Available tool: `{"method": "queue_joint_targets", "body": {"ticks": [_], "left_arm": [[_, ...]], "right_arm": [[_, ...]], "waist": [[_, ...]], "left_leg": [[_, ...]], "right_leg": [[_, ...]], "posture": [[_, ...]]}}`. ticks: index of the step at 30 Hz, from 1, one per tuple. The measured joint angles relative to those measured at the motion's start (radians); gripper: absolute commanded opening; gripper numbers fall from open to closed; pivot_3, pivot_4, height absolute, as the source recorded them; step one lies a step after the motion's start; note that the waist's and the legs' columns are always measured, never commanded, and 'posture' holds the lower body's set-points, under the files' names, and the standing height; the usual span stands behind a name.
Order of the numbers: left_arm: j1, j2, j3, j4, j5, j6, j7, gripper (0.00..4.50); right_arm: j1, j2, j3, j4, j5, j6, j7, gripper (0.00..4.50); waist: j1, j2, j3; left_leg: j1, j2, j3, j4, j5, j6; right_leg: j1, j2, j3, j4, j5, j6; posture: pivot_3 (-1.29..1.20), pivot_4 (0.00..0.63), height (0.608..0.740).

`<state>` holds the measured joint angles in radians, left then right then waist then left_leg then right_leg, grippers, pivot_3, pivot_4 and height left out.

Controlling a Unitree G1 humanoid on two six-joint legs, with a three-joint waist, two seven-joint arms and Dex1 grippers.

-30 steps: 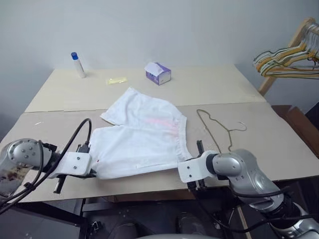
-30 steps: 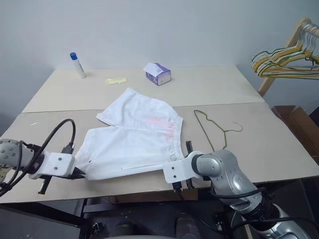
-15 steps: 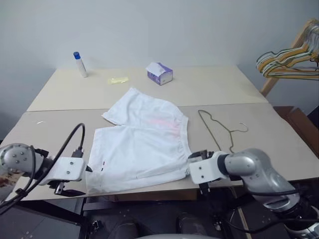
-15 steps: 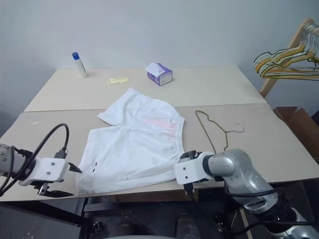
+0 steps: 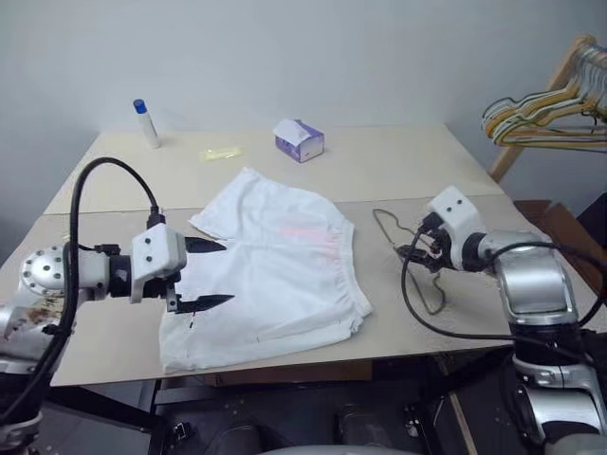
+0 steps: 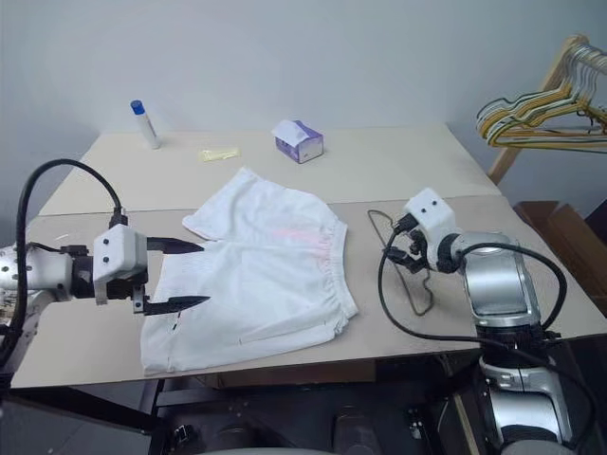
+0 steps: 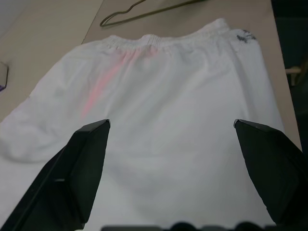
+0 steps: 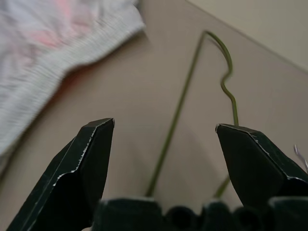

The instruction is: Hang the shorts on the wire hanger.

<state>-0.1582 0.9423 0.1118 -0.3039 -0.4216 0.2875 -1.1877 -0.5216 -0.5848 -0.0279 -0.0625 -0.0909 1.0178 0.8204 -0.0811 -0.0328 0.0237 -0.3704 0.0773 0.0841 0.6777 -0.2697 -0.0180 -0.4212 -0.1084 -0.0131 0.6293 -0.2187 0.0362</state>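
Next, the right gripper grabs the hanger by its straight bottom wire, so that the hanger's bent tip (image 8: 207,33) stays free to enter the shorts.
The white shorts (image 5: 275,275) lie flat on the table (image 5: 379,161), gathered waistband to the right, with a faint pink patch near it. My left gripper (image 5: 216,273) hovers open over the shorts' left part, nothing between its fingers; the left wrist view has cloth (image 7: 183,72) under the wide-apart fingers. The thin olive-green wire hanger (image 6: 375,218) lies on the table just right of the waistband. My right gripper (image 5: 410,248) stands open above the hanger's middle. In the right wrist view the wire (image 8: 180,110) runs between its spread fingers without touching them.
At the back of the table are a purple tissue box (image 5: 300,139), a white bottle with a blue cap (image 5: 146,123) and a yellow packet (image 5: 220,153). A bunch of coloured hangers (image 5: 545,109) hangs on a wooden rack at the right. The shorts' near hem reaches the table's front edge.
Both grippers were low at the table's front edge by the shorts' near hem. The left has risen over the shorts, the right has swung right to the hanger, and both have opened.
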Motion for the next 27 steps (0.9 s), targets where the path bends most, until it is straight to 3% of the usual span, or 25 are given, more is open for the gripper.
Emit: {"method": "queue_joint_targets", "body": {"ticks": [11,14,23,27], "left_arm": [[-0.045,-0.09,-0.05,-0.039,-0.064,0.019,0.013,4.46],[-0.045,-0.105,-0.056,-0.039,-0.055,0.018,0.023,4.5],[-0.047,-0.124,-0.061,-0.039,-0.041,0.008,0.045,4.5],[-0.047,-0.134,-0.071,-0.039,-0.027,0.002,0.063,4.5]], "right_arm": [[-0.026,0.047,0.058,0.295,0.086,-0.119,-0.049,3.97],[-0.026,0.058,0.087,0.339,0.086,-0.134,-0.073,3.17],[-0.057,0.055,0.135,0.373,0.07,-0.145,-0.133,0.02],[-0.061,0.052,0.154,0.38,0.063,-0.146,-0.146,0.02]], "waist": [[-0.029,0.0,0.0],[-0.035,0.0,0.0],[-0.042,-0.001,-0.001],[-0.041,-0.003,-0.003]], "left_leg": [[0.0,0.0,-0.001,0.001,0.0,0.0],[0.0,0.0,-0.001,0.0,0.0,0.0],[0.001,0.0,-0.001,0.0,0.0,0.0],[0.002,0.0,-0.002,0.001,0.0,0.0]], "right_leg": [[0.001,0.0,0.001,0.0,0.0,0.001],[0.001,0.0,0.001,0.0,0.0,0.001],[0.003,0.0,0.001,0.0,0.0,0.001],[0.004,0.0,0.001,-0.001,0.0,0.001]], "posture": [[-0.08,0.0,0.74],[-0.07,0.0,0.74],[-0.06,0.0,0.74],[-0.06,0.0,0.74]]}}
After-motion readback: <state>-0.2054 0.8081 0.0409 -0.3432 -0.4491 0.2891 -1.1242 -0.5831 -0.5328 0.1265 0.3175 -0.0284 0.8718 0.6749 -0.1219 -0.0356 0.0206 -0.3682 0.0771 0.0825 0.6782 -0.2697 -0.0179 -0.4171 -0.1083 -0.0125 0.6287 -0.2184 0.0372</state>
